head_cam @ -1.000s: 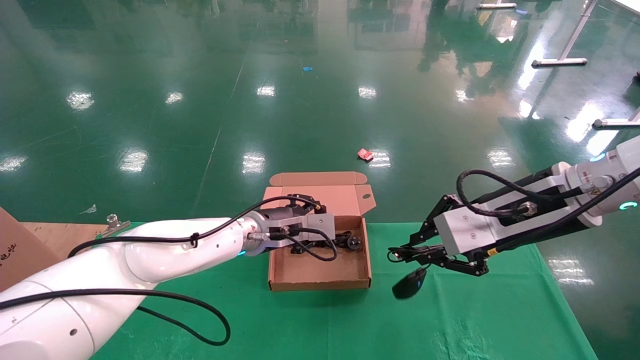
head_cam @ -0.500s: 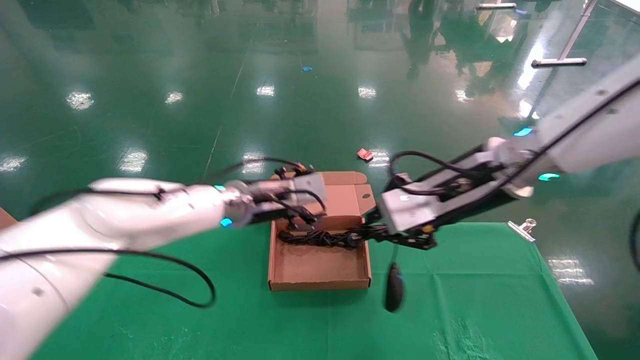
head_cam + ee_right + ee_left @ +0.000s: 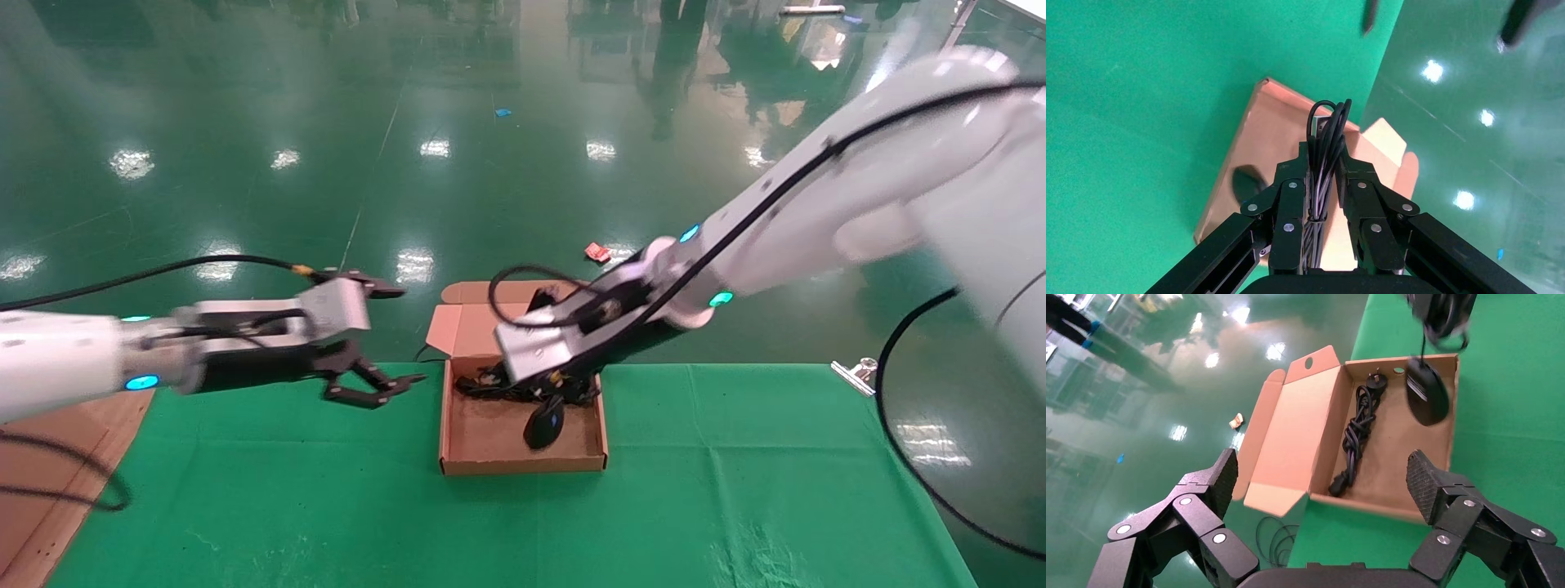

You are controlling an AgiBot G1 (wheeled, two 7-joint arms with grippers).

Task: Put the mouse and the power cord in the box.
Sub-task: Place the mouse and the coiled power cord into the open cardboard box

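The cable bundle is still above the bottom of the box, so I should lower it farther in before my right gripper releases it.
The brown cardboard box (image 3: 458,445) lies open on the green cloth, its lid (image 3: 470,327) tipped back. The power cord (image 3: 490,385) (image 3: 1357,430) lies coiled along the box's far side. My right gripper (image 3: 558,382) (image 3: 1326,153) hovers over the box, shut on the thin cable bundle (image 3: 1324,131) of the mouse. The black mouse (image 3: 543,425) (image 3: 1426,392) (image 3: 1248,182) hangs from that cable, low inside the box. My left gripper (image 3: 377,389) (image 3: 1321,464) is open and holds nothing, left of the box above the cloth.
A metal clip (image 3: 853,376) sits at the cloth's far right edge. A cardboard sheet (image 3: 86,404) lies off the cloth's left side. A red wrapper (image 3: 596,251) lies on the glossy green floor beyond the table.
My left gripper has pulled out of the box to the left, leaving the power cord inside. My right gripper has swung left over the box, carrying the dangling mouse into it.
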